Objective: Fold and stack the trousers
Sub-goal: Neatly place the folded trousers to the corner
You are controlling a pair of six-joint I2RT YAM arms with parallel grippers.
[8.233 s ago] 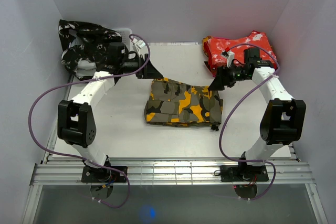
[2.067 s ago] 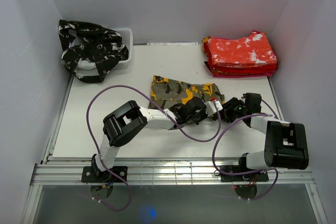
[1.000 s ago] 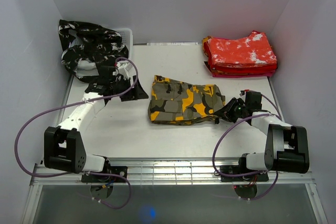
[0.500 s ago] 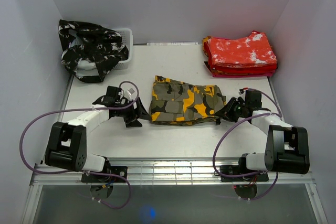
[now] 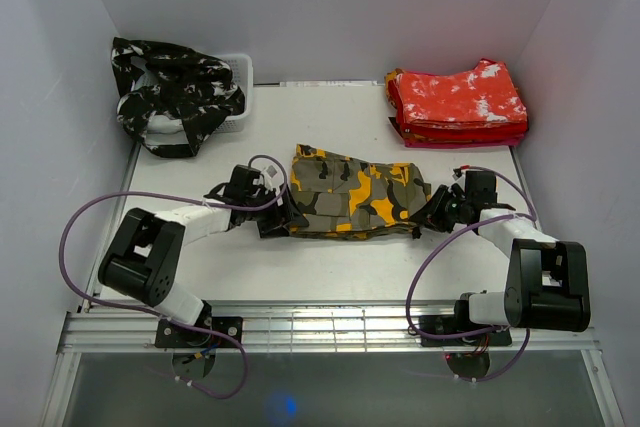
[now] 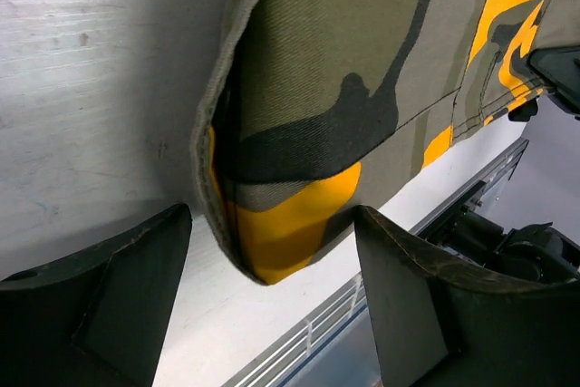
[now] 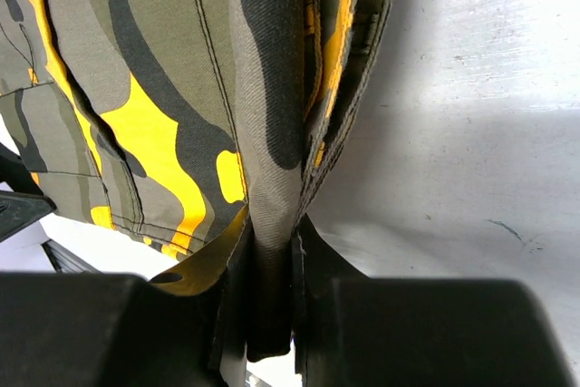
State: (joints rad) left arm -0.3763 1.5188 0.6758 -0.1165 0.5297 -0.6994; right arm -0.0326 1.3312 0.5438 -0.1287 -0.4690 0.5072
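Note:
I will next use my left gripper to grab the camouflage trousers' near folded corner (image 5: 292,229) (image 6: 274,240), opposite my right gripper's hold, so the trousers can be stacked still folded.
Folded olive, orange and black camouflage trousers (image 5: 355,202) lie mid-table. My left gripper (image 5: 278,219) sits low at their near-left corner, open. In the left wrist view that folded corner (image 6: 299,133) reaches down between the two spread fingers (image 6: 109,314) without touching either. My right gripper (image 5: 432,215) is at the trousers' right edge, shut on it. The right wrist view shows a bunched fold of the cloth (image 7: 163,88) pinched between the pads of that gripper (image 7: 269,256). Red-and-white trousers (image 5: 458,102) form a folded stack at the back right. Black-and-white trousers (image 5: 175,97) hang over a basket at the back left.
The white basket (image 5: 243,65) stands in the back left corner against the wall. White walls close in the table (image 5: 330,117) on three sides. A metal rail (image 5: 330,327) runs along the near edge, by the arm bases. Purple cables loop off both arms.
My left arm has swung from beside the basket down and right to the olive trousers' near-left corner, still open. The right gripper has come down and shut on the right edge.

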